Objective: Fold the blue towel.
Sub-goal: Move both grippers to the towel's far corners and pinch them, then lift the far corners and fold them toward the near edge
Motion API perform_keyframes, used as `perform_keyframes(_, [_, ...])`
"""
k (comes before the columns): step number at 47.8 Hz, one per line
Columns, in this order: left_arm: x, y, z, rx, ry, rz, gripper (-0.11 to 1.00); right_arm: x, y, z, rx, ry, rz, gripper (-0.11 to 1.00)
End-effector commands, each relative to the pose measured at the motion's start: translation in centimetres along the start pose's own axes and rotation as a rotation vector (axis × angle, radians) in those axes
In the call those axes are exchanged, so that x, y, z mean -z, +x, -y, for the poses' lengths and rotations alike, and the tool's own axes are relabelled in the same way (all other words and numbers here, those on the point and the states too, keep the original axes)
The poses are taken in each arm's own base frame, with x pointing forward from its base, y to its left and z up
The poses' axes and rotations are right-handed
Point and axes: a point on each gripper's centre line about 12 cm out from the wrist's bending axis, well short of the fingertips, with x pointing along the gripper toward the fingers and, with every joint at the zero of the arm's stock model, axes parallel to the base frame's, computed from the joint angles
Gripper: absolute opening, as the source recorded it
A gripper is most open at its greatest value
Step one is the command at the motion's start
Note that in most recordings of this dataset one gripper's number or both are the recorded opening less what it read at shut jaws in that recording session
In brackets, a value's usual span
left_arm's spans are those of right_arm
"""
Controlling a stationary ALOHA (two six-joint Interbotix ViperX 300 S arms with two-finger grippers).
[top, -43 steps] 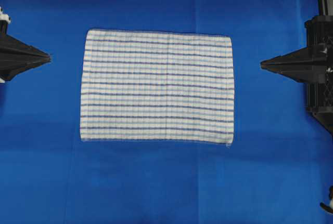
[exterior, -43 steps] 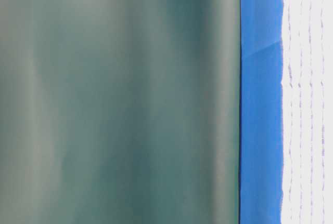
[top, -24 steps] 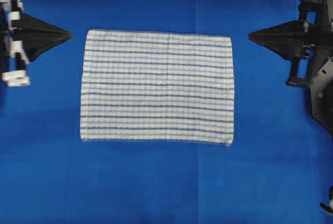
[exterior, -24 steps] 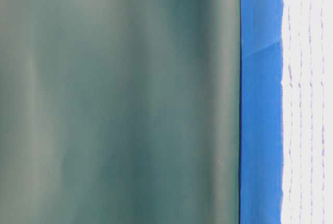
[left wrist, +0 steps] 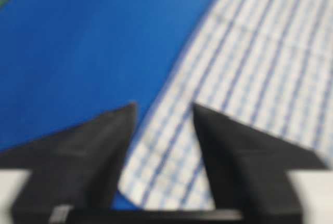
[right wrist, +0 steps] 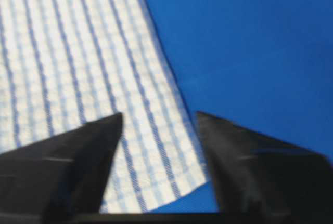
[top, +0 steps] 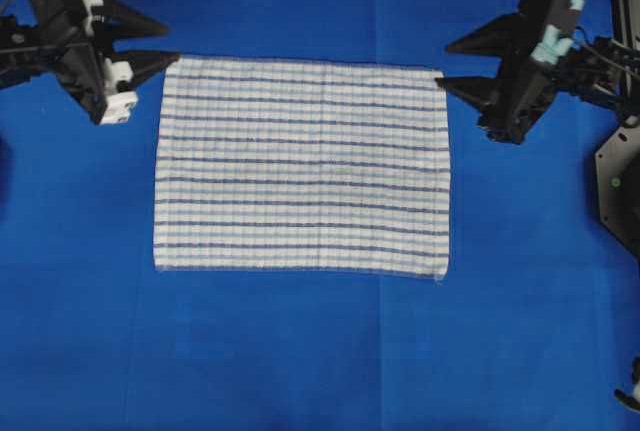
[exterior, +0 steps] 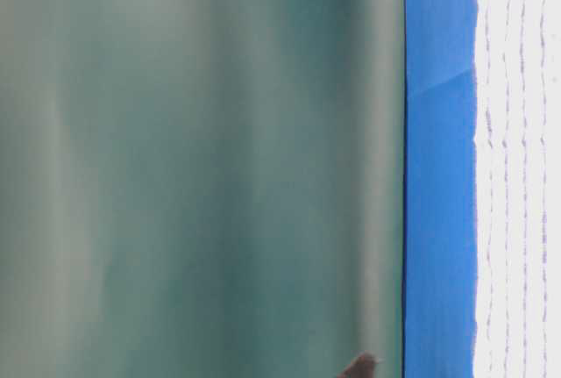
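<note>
My right gripper pinches the white, blue-striped towel point(top: 300, 166) by its hem corner point(top: 436, 74) next. The cloth edge is free there.
The towel point(top: 300, 166), white with thin blue stripes, lies flat and spread out in the middle of the overhead view. My left gripper point(top: 172, 40) is open at the towel's far left corner. In the left wrist view that corner point(left wrist: 171, 172) shows beneath the gap of the open left gripper point(left wrist: 164, 105). My right gripper point(top: 442, 65) is open at the far right corner. The right wrist view shows that corner point(right wrist: 171, 177) under the open right gripper point(right wrist: 159, 114). Nothing is pinched by either gripper.
A large plain blue sheet point(top: 300, 351) covers the table under the towel. The right arm's black base point(top: 620, 191) stands at the right edge. In the table-level view a blurred green backdrop point(exterior: 202, 167) fills the left, and the towel's edge point(exterior: 521, 176) runs along the right.
Both arms have swung inward and toward the far side, from the towel's sides to its two far corners. Their jaws now show spread apart. The towel has not moved.
</note>
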Motion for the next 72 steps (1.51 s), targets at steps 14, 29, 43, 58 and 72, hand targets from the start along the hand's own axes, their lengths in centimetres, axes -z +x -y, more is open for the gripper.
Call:
perform_keyframes(14, [3.2, 3.2, -1.5, -0.049, -0.015, -0.057, 0.67, 2.6, 3.3, 1.8, 0.073, 0.057, -0.055, 0.70])
perform_keyframes(29, [6.3, 5.5, -2.1, -0.069, -0.023, -0.132, 0.65, 4.6, 4.7, 2.6, 0.109, 0.080, -0.096, 0.69])
perform_keyframes(43, [7.4, 6.1, -1.9, -0.062, -0.020, -0.169, 0.36, 6.0, 5.5, 2.9, 0.127, 0.089, -0.138, 0.35])
perform_keyframes(58, [7.1, 5.9, -0.6, -0.023, 0.007, -0.162, 0.03, 5.5, 5.4, 2.8, 0.123, 0.080, -0.124, 0.07])
perform_keyframes(72, [4.5, 4.5, 0.1, -0.002, 0.019, -0.127, 0.03, 2.8, 3.5, 2.3, 0.098, 0.082, -0.060, 0.07])
